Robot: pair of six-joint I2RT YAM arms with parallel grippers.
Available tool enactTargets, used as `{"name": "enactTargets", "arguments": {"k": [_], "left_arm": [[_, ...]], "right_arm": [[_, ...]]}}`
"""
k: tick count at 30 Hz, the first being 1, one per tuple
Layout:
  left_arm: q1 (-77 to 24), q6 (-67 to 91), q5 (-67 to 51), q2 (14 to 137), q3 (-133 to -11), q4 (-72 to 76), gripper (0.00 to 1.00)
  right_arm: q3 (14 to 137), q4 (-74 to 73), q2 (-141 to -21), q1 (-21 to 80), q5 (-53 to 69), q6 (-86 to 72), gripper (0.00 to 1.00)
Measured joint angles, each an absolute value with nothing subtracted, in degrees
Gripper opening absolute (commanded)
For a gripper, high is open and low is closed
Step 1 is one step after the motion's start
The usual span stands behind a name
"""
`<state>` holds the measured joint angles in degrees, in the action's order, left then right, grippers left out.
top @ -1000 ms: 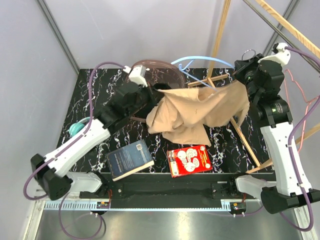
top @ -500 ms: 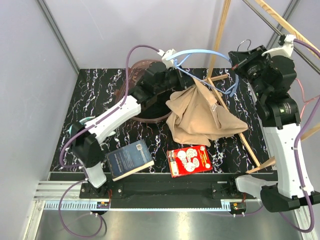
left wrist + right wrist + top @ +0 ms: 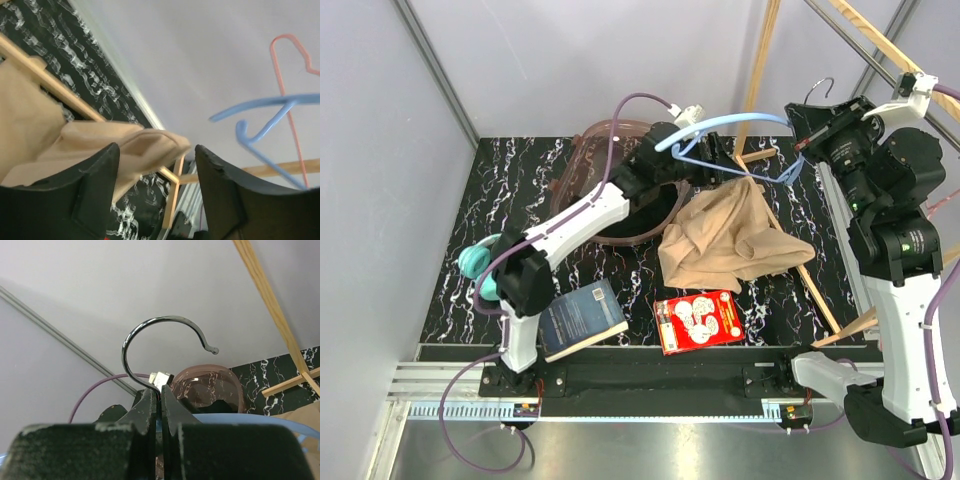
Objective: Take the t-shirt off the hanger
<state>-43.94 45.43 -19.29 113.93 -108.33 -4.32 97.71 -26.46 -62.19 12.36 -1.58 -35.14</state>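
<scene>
My left gripper grabs the light blue hanger by its arm's end next, so the metal hook stays free to hang it.
The tan t-shirt lies crumpled on the black table, partly over a wooden bar, and also shows in the left wrist view. The light blue hanger hangs in the air above it with its arms bare. My right gripper is shut on the hanger's metal hook, jaws pinched at the hook's stem. My left gripper hovers just under the hanger and above the shirt's top. It is open with nothing between its fingers.
A brownish see-through bowl sits behind the left arm. A dark book and a red card pack lie near the front edge. A wooden rack crosses the right side, with a pink hanger beyond. A teal object sits left.
My left gripper has opened and let go of the t-shirt, which has slid off the hanger and settled on the table. The right arm has raised the bare hanger.
</scene>
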Motion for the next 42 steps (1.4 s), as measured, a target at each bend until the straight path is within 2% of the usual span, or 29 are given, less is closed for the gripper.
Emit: {"name": "enactTargets", "arguments": {"k": [4, 5, 6, 18, 25, 30, 33, 42], "left_arm": [[-43.2, 42.3, -18.7, 106.5, -100.7, -7.6, 0.76], [-42.7, 41.6, -18.7, 104.0, -98.6, -8.2, 0.89], [-42.3, 40.8, -18.7, 101.4, -96.8, -8.6, 0.91], [-38.7, 33.8, -16.0, 69.3, -78.5, -16.7, 0.93], [-34.5, 33.9, -17.0, 56.7, -77.4, -20.7, 0.94], [-35.3, 36.2, -21.5, 55.8, -79.7, -19.0, 0.91], [-40.1, 36.2, -21.6, 58.2, -80.5, -18.4, 0.91], [-53.1, 32.4, -12.8, 68.4, -83.5, -23.5, 0.88]], "right_arm": [[96.6, -26.5, -61.8, 12.4, 1.7, -33.0, 0.0], [96.4, -26.5, -61.8, 12.4, 2.8, -32.4, 0.0], [96.1, -26.4, -61.8, 12.4, 4.0, -31.7, 0.0], [94.8, -30.4, -62.4, 12.4, 13.0, -19.0, 0.0], [94.7, -34.1, -63.6, 12.4, 18.1, -11.2, 0.0], [94.8, -38.0, -66.6, 12.6, 20.2, -7.2, 0.0], [95.5, -40.7, -68.2, 13.8, 20.0, -5.7, 0.0], [98.7, -45.5, -71.5, 25.8, 11.3, -2.5, 0.0]]}}
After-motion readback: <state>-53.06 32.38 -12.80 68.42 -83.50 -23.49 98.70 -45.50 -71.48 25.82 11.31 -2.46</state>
